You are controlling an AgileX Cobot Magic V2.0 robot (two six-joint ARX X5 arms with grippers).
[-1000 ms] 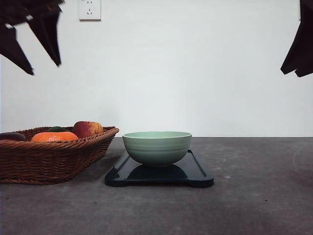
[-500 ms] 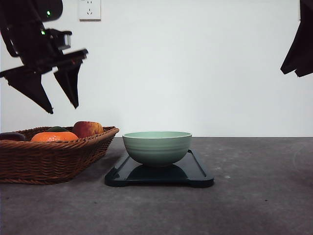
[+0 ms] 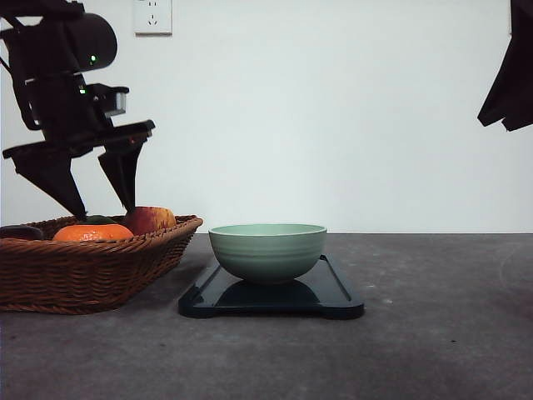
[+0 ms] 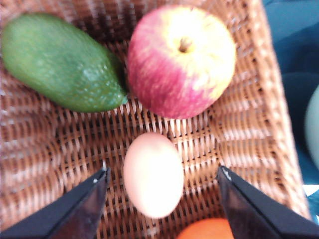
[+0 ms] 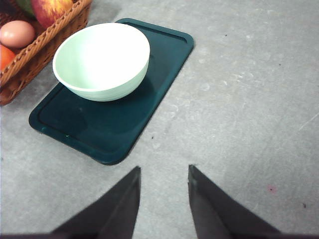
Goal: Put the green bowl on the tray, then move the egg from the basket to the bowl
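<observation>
I should grab the egg by its long sides with my left gripper next, because the apple (image 4: 181, 62) and the orange are close to the egg's two ends. Then I can move the egg to the bowl.
The green bowl (image 3: 266, 250) (image 5: 101, 59) stands upright and empty on the dark tray (image 3: 333, 296) (image 5: 114, 129). The wicker basket (image 3: 83, 271) (image 4: 249, 114) lies left of the tray. In it the pale egg (image 4: 153, 174) (image 5: 17, 34) rests on the weave. My left gripper (image 3: 104, 210) (image 4: 163, 172) is open just above the basket, a finger on each side of the egg and apart from it. High at the right, my right gripper (image 5: 164, 168) (image 3: 508, 83) is open over bare table, holding nothing.
Around the egg in the basket lie a red-yellow apple (image 4: 182, 59) (image 3: 150, 219), a green avocado (image 4: 60, 62) and an orange (image 3: 92, 232) (image 4: 204, 230). Grey table (image 5: 239, 99) stretches right of the tray. A white wall with a socket (image 3: 153, 17) stands behind.
My left arm has come down from the top left corner to just above the basket's fruit, its fingers still spread. Bowl, tray and right arm have not moved.
</observation>
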